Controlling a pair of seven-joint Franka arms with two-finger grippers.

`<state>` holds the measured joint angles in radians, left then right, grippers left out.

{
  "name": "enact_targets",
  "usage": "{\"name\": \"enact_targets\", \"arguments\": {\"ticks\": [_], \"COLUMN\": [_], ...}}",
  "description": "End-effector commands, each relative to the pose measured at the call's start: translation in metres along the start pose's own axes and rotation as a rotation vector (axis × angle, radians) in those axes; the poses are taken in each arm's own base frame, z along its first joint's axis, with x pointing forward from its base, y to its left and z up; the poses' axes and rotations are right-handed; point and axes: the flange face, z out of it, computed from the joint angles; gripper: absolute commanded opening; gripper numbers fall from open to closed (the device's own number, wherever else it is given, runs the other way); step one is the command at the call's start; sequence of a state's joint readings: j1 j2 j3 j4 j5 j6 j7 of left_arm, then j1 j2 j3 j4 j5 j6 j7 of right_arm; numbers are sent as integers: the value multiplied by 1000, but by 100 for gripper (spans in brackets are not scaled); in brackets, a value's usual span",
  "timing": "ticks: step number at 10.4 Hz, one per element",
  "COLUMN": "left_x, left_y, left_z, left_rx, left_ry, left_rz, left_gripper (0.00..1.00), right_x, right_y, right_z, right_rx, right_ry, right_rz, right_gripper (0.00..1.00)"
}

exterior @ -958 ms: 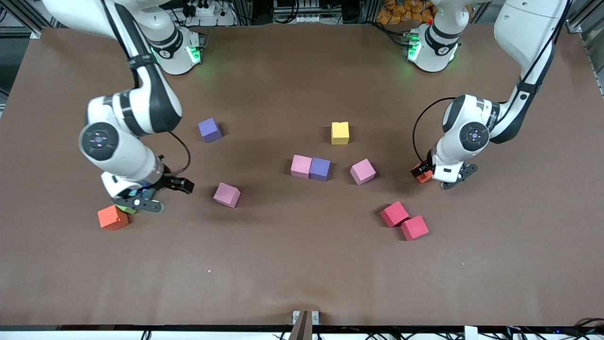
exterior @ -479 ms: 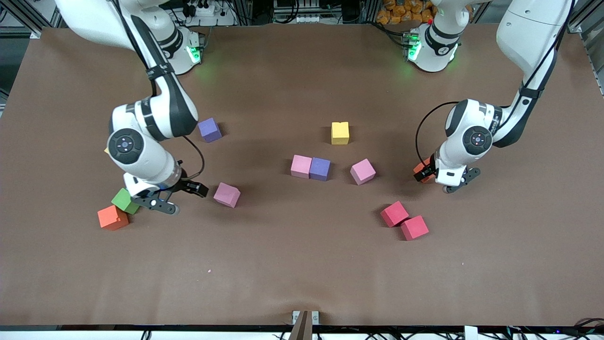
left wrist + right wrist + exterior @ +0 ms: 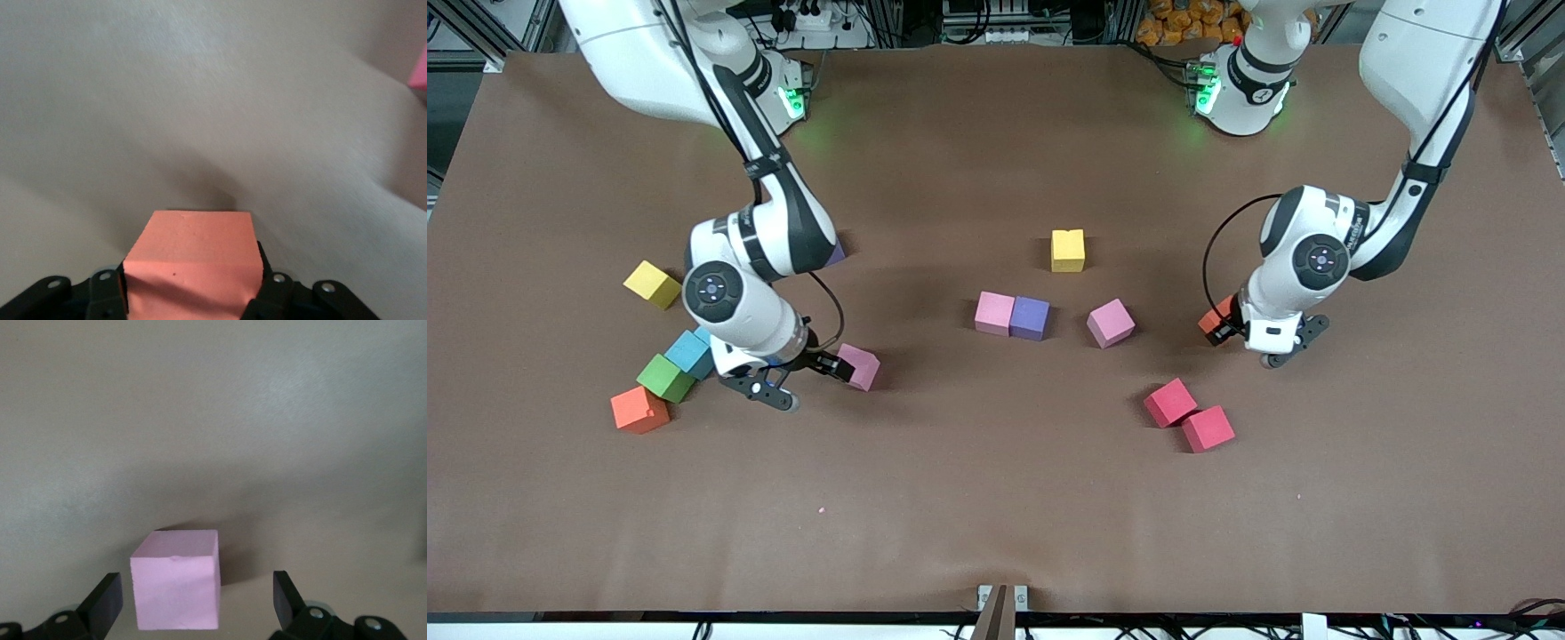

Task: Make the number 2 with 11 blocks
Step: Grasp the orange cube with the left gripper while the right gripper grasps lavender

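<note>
The robot's right gripper is open above the pink block and should lower and grab it next by its opposite sides to build the number 2.
My left gripper (image 3: 1232,331) is low at the left arm's end of the table, shut on an orange block (image 3: 1213,316) (image 3: 190,247); both fingers (image 3: 110,293) press its sides. My right gripper (image 3: 805,378) (image 3: 195,600) is open above a pink block (image 3: 860,366) (image 3: 177,583). A pink (image 3: 994,313) and a purple block (image 3: 1030,317) touch mid-table, another pink block (image 3: 1110,323) beside them. A yellow block (image 3: 1067,250) lies farther from the front camera. Two red blocks (image 3: 1170,402) (image 3: 1208,428) touch, nearer to it.
Toward the right arm's end of the table sit a yellow block (image 3: 652,284), a light blue block (image 3: 691,352), a green cube (image 3: 664,378) and an orange block (image 3: 639,410). A purple block (image 3: 837,255) shows only as a sliver past the right arm.
The right arm has swung from the green and orange cubes to the pink block, uncovering the yellow and light blue ones. The left gripper's fingers have closed on the orange block.
</note>
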<state>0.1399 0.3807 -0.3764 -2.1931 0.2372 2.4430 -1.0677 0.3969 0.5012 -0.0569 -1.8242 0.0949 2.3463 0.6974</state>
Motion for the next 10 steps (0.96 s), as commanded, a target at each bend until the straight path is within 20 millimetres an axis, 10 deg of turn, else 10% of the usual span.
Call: {"name": "enact_targets", "arguments": {"ticks": [1,10], "left_x": [-29,-245], "left_y": [15,122], "left_z": [-48,-79], "left_rx": [27,-27], "left_ry": [43,-86], "left_rz": [-37,-415], "left_gripper": [39,39], "right_x": [-4,-21], "right_y": [-8,-21], "right_z": [14,69], "right_rx": [12,-7], "right_ry": [4,17], "right_rz": [36,34], "right_gripper": [100,100]}}
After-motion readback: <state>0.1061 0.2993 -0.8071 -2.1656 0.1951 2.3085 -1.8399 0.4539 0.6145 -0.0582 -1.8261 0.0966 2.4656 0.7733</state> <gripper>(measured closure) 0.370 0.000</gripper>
